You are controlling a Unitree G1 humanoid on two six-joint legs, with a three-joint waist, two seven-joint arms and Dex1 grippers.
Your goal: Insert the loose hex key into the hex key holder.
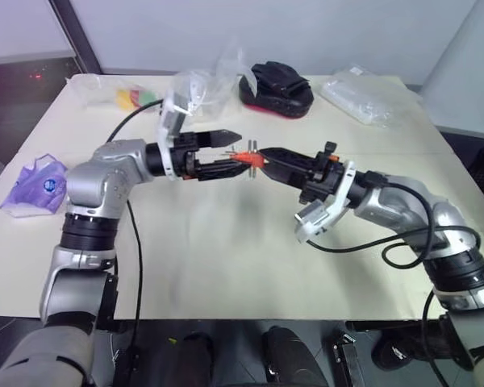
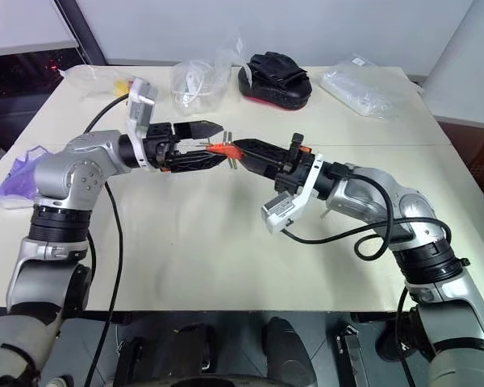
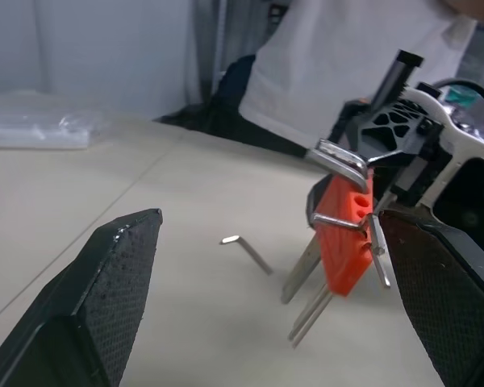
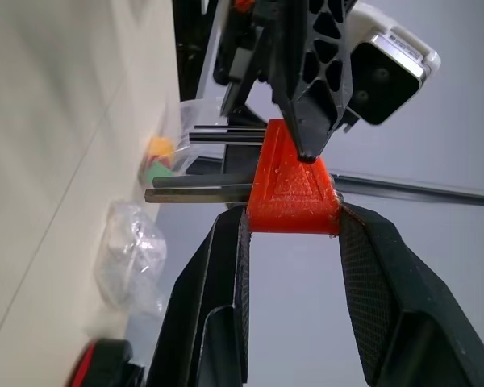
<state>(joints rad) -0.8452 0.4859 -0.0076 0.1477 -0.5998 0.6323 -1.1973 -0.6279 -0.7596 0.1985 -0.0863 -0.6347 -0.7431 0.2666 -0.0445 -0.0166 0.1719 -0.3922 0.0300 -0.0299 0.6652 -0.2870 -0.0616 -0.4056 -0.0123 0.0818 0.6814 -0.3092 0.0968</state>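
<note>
Next, the left gripper grabs the hex key holder point(image 1: 248, 157) by its flat orange sides, since grey keys stick out from its top and bottom.
The hex key holder point(image 4: 293, 189), an orange-red block with grey keys sticking out, hangs above the table's middle. My right gripper point(image 4: 293, 211) is shut on it from the right. From the left, my left gripper point(image 1: 235, 153) points level at the holder point(image 1: 248, 157) and stands open. Its two fingers point(image 3: 121, 282) are wide apart, and the holder point(image 3: 347, 242) sits between them, close to one pad. The loose hex key point(image 3: 246, 251), a thin L-shaped rod, lies flat on the table beneath the grippers.
At the table's back stand a black red-edged glove-like item point(image 1: 276, 89), a crumpled clear bag point(image 1: 202, 81) and a flat plastic packet point(image 1: 367, 97). Yellow and green pieces point(image 1: 133, 98) lie at the back left, and a purple bag point(image 1: 36, 184) near the left edge.
</note>
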